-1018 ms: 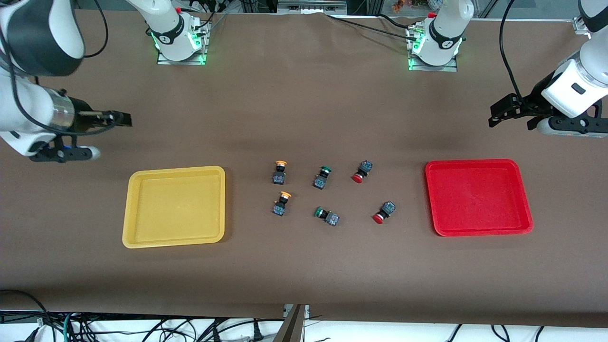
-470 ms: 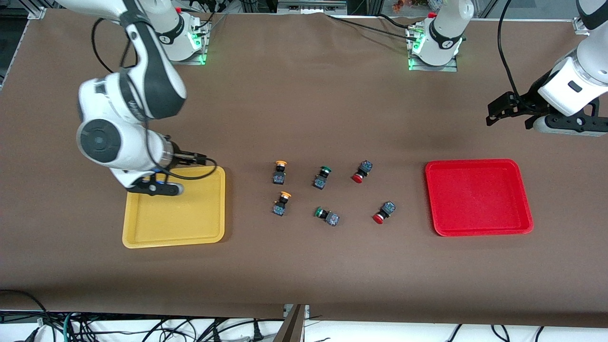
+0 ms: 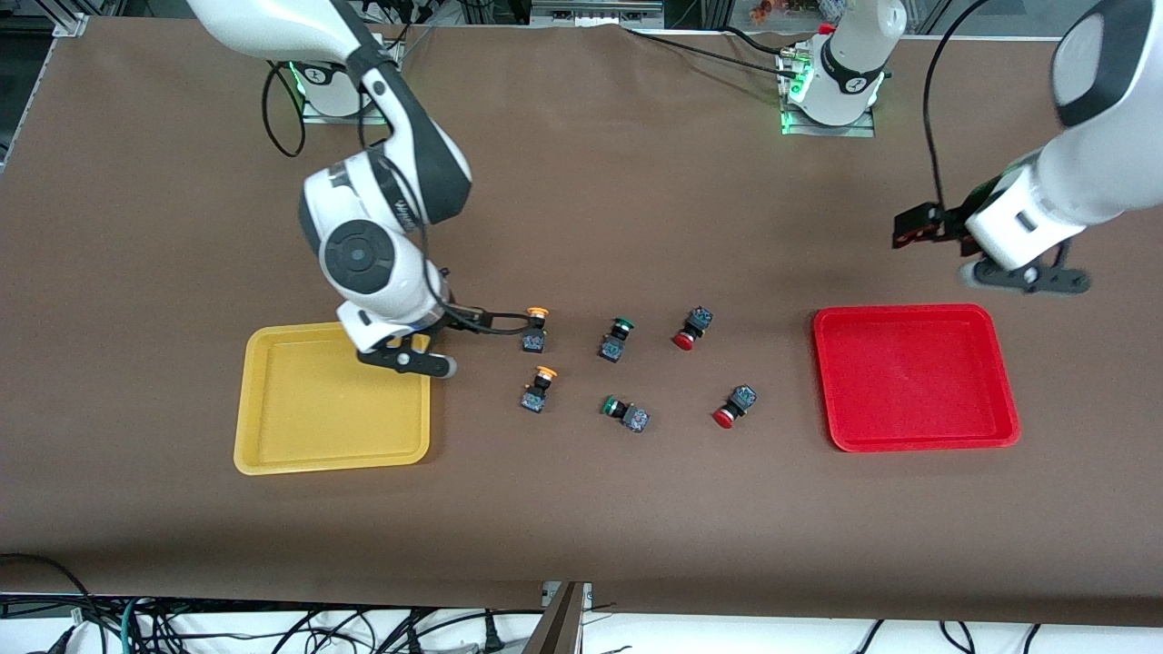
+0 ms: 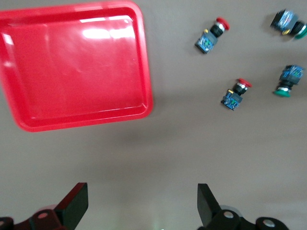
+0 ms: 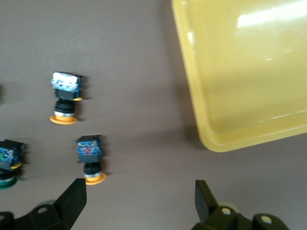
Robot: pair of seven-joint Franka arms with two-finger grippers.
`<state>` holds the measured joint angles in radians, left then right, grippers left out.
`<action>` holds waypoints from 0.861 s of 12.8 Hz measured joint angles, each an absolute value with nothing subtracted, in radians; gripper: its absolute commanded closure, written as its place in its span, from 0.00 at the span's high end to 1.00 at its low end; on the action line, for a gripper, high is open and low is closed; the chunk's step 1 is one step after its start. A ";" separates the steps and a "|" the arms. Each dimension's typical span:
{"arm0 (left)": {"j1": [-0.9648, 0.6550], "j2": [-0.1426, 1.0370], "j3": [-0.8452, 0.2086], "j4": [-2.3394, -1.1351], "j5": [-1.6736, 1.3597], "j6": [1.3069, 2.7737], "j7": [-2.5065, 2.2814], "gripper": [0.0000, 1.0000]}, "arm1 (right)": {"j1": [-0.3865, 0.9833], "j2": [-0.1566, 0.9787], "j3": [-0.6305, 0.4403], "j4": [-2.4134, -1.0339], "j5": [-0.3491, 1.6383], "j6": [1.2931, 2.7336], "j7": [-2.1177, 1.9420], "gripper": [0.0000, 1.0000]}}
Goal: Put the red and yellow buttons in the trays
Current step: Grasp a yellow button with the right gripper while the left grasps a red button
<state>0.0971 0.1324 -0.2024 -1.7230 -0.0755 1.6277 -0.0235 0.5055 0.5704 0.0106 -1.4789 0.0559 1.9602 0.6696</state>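
The right gripper grabs a yellow-capped button point(image 3: 535, 323) by its blue block at the end away from the cap next, to place the button in the yellow tray point(image 3: 327, 409).
Two yellow-capped buttons point(image 3: 535, 329) point(image 3: 538, 389) and two red-capped buttons point(image 3: 692, 329) point(image 3: 734, 406) lie on their sides mid-table. The yellow tray point(image 3: 327, 409) is empty at the right arm's end, the red tray point(image 3: 913, 377) empty at the left arm's end. My right gripper point(image 3: 495, 320) is open, over the table between the yellow tray and the yellow buttons; its wrist view shows both yellow buttons point(image 5: 64, 98) point(image 5: 90, 158) and the tray point(image 5: 249, 72) around the open gripper point(image 5: 139, 201). My left gripper point(image 3: 913, 227) is open over bare table near the red tray point(image 4: 72, 67), with the red buttons point(image 4: 212, 35) point(image 4: 236, 93) farther off.
Two green-capped buttons point(image 3: 617, 339) point(image 3: 626, 412) lie between the yellow and the red ones. The arm bases point(image 3: 341, 77) point(image 3: 831, 91) stand along the table's edge farthest from the front camera. Brown tabletop surrounds the trays.
The right arm has swung in from its end of the table, across the yellow tray, to beside the yellow buttons. The left gripper has shifted slightly toward the middle.
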 measured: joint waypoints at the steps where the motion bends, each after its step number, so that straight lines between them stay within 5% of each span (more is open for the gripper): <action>1: 0.091 0.197 -0.206 -1.696 -0.075 1.647 -0.023 1.00 | 0.527 0.595 0.011 -1.479 0.056 1.997 0.686 1.00; 5: 0.002 0.476 -0.212 -1.508 -0.016 1.687 -0.015 1.00 | 0.592 0.701 0.011 -1.479 0.056 2.117 0.718 1.00; 11: -0.096 0.695 -0.209 -1.456 0.085 2.039 0.465 1.00 | 0.624 0.784 0.010 -1.478 0.056 2.278 0.731 1.00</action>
<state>-0.0963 0.6950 -0.2088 -1.4560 0.0855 2.0392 0.4647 0.6243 0.7843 0.0104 -1.4783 0.0559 2.2783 0.7307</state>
